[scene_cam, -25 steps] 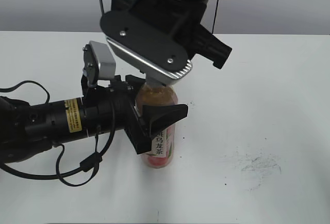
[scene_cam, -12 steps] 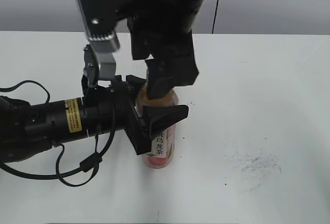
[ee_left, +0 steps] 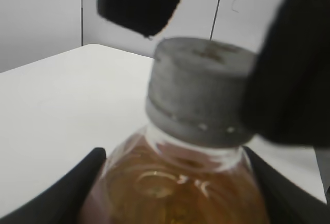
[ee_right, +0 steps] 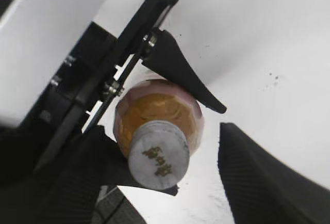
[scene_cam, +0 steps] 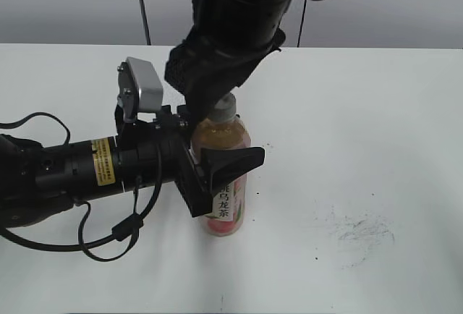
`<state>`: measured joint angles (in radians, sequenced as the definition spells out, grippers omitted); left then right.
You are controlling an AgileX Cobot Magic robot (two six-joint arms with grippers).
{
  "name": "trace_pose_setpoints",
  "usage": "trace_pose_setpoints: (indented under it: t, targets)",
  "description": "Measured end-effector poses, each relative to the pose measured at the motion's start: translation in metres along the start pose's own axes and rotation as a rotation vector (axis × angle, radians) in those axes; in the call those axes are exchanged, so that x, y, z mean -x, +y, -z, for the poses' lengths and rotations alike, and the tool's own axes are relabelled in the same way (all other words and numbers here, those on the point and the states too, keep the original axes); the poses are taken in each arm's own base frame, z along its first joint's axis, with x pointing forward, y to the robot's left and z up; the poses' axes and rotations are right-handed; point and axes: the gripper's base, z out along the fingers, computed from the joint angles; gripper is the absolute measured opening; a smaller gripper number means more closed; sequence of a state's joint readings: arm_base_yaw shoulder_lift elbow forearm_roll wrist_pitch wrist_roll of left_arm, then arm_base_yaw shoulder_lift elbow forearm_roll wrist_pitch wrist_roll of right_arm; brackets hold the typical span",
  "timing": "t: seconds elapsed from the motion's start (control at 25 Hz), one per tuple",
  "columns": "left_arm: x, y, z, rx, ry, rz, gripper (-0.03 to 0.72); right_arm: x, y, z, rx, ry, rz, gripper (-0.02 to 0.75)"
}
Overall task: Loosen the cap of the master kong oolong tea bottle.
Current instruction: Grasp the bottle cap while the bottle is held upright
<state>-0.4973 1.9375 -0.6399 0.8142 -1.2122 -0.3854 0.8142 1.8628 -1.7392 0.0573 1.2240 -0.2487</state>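
I need to loosen the cap on the master kong oolong tea bottle (scene_cam: 226, 205), so next I should grab its grey-white cap (scene_cam: 223, 107) by the cap's round side with my right gripper.
The master kong oolong tea bottle (scene_cam: 226, 205) stands upright on the white table (scene_cam: 376, 133), with amber tea and a pink label. My left gripper (scene_cam: 213, 144) reaches in from the left and is shut on the bottle's upper body; its black fingers (ee_left: 77, 193) press the shoulder (ee_left: 170, 177). The white-grey cap (scene_cam: 226, 107) is on the neck, and it also shows in the left wrist view (ee_left: 198, 87). My right gripper (scene_cam: 217, 100) hangs over it from above. In the right wrist view its jaws (ee_right: 170, 152) are open around the cap (ee_right: 157, 161), the right finger (ee_right: 268, 177) clearly apart from it.
The left arm and its cable (scene_cam: 108, 242) lie across the left part of the table. Dark scuff marks (scene_cam: 362, 231) are on the table at the right. A grey wall stands behind the table's far edge.
The right wrist has turned about the bottle's top over the last second. The cap was covered by the gripper before and now shows between the opened fingers. The left gripper and bottle have not moved.
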Motion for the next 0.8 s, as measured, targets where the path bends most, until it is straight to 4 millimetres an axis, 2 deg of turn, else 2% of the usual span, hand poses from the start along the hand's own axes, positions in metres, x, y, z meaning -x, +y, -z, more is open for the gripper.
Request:
trace_pose_setpoints:
  t: [0.2, 0.56, 0.64, 0.72, 0.8]
  targets:
    - [0.0000, 0.0000, 0.0000, 0.000, 0.000, 0.000, 0.445, 0.0003, 0.0027, -0.0006, 0.030, -0.003, -0.144, 0.507]
    - [0.0000, -0.0001, 0.0000, -0.001, 0.000, 0.000, 0.445, -0.0031, 0.0045, -0.0062, 0.047, 0.018, -0.171, 0.440]
    - [0.0000, -0.0001, 0.0000, -0.001, 0.000, 0.000, 0.445, -0.0033, 0.0037, -0.0062, 0.039, 0.020, -0.168, 0.385]
    - [-0.0001, -0.0002, 0.0000, -0.003, 0.001, -0.001, 0.445, -0.0039, 0.0019, -0.0065, 0.022, 0.023, -0.151, 0.288]
    - [-0.0001, -0.0002, 0.0000, -0.002, 0.001, -0.001, 0.445, -0.0041, 0.0011, -0.0065, 0.014, 0.025, -0.113, 0.271]
